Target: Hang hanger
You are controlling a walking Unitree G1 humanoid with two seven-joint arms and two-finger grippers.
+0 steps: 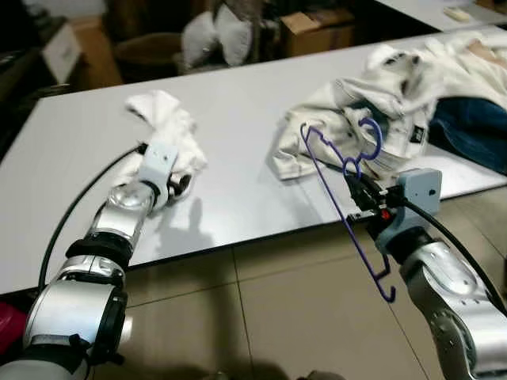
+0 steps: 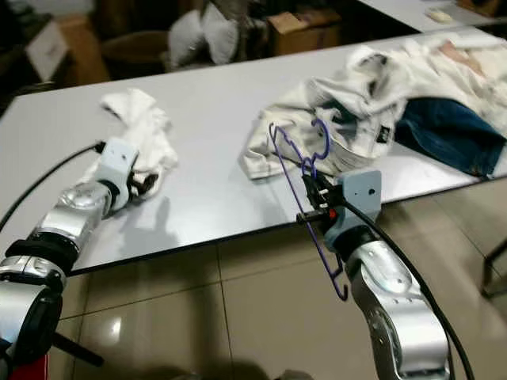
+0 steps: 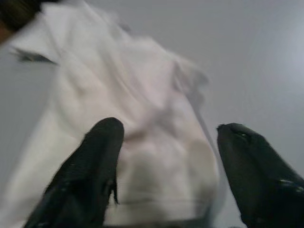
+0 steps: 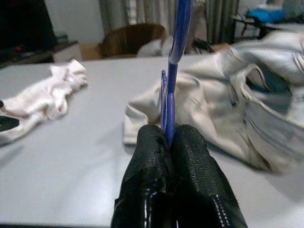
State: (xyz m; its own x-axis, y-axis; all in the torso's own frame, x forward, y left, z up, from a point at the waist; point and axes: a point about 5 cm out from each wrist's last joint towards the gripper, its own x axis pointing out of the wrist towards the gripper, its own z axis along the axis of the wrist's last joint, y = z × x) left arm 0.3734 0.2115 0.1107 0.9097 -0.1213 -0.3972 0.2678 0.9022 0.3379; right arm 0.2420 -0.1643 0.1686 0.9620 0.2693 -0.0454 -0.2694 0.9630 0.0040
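Note:
The white garment will next be grabbed by its hemmed edge (image 3: 159, 205) with my left gripper, and then I can slip the purple wire hanger inside the garment.
A purple wire hanger (image 1: 325, 179) hangs slanted over the table's front edge, its hook up near the heaped clothes. My right gripper (image 1: 355, 184) is shut on the hanger's wire (image 4: 170, 95) just below the hook; the fingers (image 4: 190, 142) press together around it. To the left, my left gripper (image 1: 181, 184) is open low over a crumpled white garment (image 1: 166, 119) on the table. In the left wrist view its fingers (image 3: 102, 142) stand wide apart with the white cloth (image 3: 142, 95) between and under them.
A pile of cream clothes (image 1: 396, 79) and blue jeans (image 1: 475, 127) lies on the right of the grey table (image 1: 238, 95). A tiled floor (image 1: 277, 317) runs along the table's front edge. Boxes and cushions (image 1: 214, 36) stand behind.

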